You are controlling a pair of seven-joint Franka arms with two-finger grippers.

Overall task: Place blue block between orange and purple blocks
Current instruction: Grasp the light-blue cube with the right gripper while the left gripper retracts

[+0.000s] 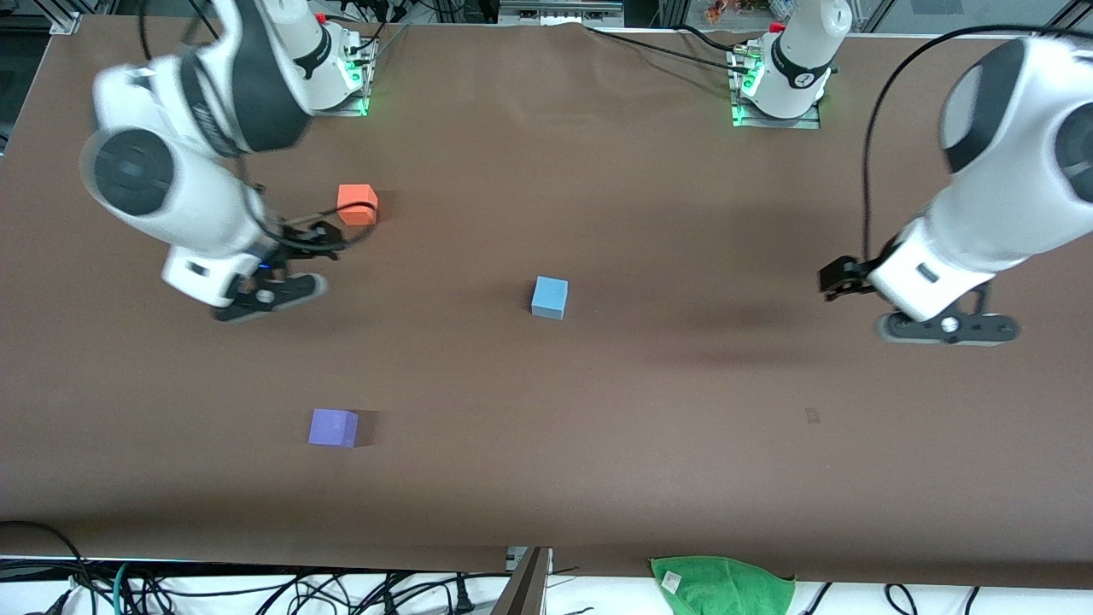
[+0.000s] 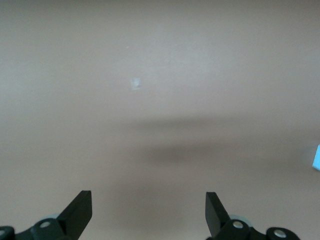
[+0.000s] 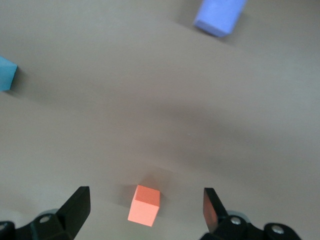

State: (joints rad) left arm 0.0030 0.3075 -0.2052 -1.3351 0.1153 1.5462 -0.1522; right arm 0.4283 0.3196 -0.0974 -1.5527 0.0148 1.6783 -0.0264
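Next, my right gripper takes hold of the blue block by its body (image 1: pixel 549 301) (image 3: pixel 6 74) to put it between the orange and purple blocks.
The blue block (image 1: pixel 549 297) sits near the middle of the table. The orange block (image 1: pixel 357 204) lies toward the right arm's end, farther from the front camera. The purple block (image 1: pixel 333 427) lies at the same end, nearer to the camera. My right gripper (image 1: pixel 269 299) hangs open over bare table beside the orange block. In its wrist view the orange block (image 3: pixel 144 206) shows between the spread fingers of the right gripper (image 3: pixel 145 210), with the purple block (image 3: pixel 219 15) and blue block (image 3: pixel 6 73) at the edges. My left gripper (image 1: pixel 948 329) (image 2: pixel 147 210) waits open and empty over its own end; a sliver of the blue block (image 2: pixel 316 157) shows.
A green cloth (image 1: pixel 721 585) lies at the table's edge nearest the front camera, with cables along that edge. A small mark (image 1: pixel 812 415) is on the brown table cover (image 1: pixel 598 444) toward the left arm's end.
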